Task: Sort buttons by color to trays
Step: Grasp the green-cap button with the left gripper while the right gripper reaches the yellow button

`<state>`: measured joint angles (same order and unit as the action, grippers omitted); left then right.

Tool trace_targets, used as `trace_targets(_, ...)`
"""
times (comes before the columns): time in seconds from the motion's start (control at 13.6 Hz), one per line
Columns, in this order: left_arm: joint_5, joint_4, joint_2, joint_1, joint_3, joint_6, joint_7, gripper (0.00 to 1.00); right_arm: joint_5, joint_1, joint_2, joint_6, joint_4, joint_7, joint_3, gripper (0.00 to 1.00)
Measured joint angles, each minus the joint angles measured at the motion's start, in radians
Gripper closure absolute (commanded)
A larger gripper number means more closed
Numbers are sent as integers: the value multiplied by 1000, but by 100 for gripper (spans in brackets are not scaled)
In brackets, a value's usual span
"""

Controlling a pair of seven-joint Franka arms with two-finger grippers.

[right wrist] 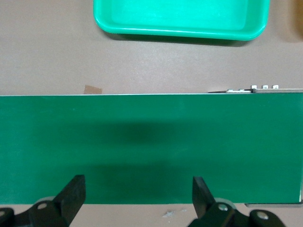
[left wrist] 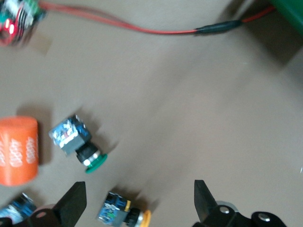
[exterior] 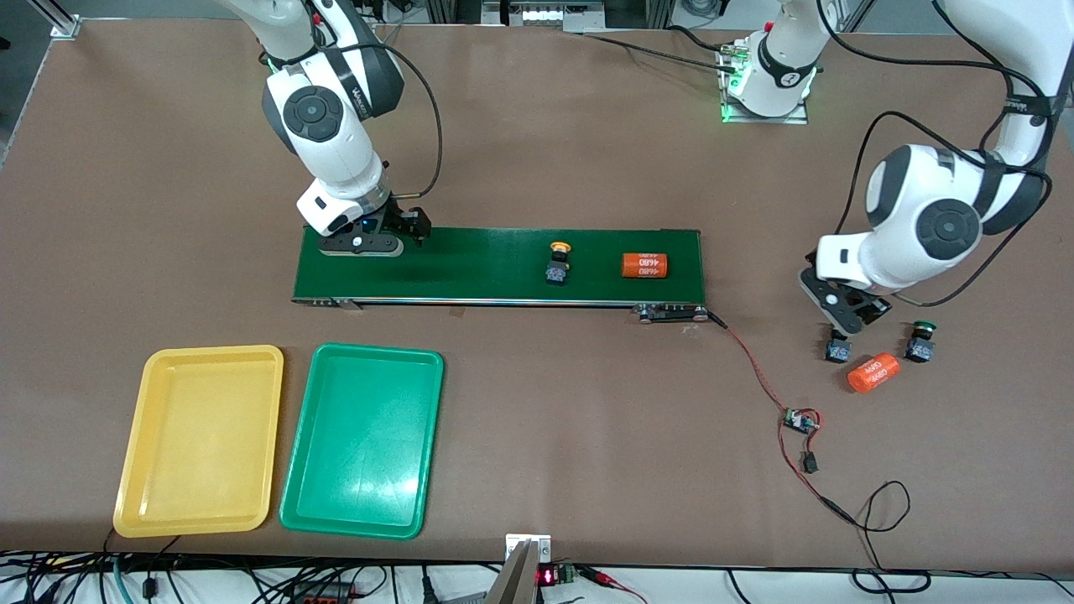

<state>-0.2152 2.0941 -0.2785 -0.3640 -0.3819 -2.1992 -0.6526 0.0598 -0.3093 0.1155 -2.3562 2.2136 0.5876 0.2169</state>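
Observation:
The button's green cap should stay free to show its color for sorting, so I will grab the button by its blue-and-black body with my left gripper next.
A yellow-capped button (exterior: 557,262) lies on the conveyor belt (exterior: 470,264). My left gripper (exterior: 846,323) is open over the table past the belt's left-arm end. A second yellow-capped button (left wrist: 122,215) lies on its side between its fingers (left wrist: 138,189), hidden in the front view. A green-capped button (left wrist: 75,142) lies beside it (exterior: 836,348). Another green-capped button (exterior: 920,344) lies past an orange cylinder. My right gripper (exterior: 373,243) is open and empty over the belt's right-arm end (right wrist: 137,182). The yellow tray (exterior: 214,352) and green tray (exterior: 377,352) are empty.
An orange cylinder (exterior: 643,265) lies on the belt beside the yellow-capped button. Another orange cylinder (exterior: 873,373) lies between the two green-capped buttons. A red wire (exterior: 755,369) runs from the belt to a small circuit board (exterior: 799,419).

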Motion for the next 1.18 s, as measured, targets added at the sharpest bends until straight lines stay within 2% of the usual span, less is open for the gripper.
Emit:
trace_targets(0.15, 28, -7, -15, -11, 0, -6, 152, 0, 0, 0, 1, -2, -4, 0, 0, 0)
trace_targets(0.37, 29, -101, -73, -10, 3, -10, 305, 0, 0, 0, 10, -3, -14, 10, 0, 0)
trace_targets(0.74, 29, -274, -262, -19, 60, -11, 320, 0, 0, -29, 52, -10, -15, 69, 17, 0)
trace_targets(0.96, 29, -307, -332, -19, 63, -11, 362, 0, 0, -40, 73, -27, -20, 105, 38, 0)
trace_targets(1.18, 29, -311, -354, -20, 65, -10, 392, 0, 0, -74, 102, -29, -61, 114, 46, 0)
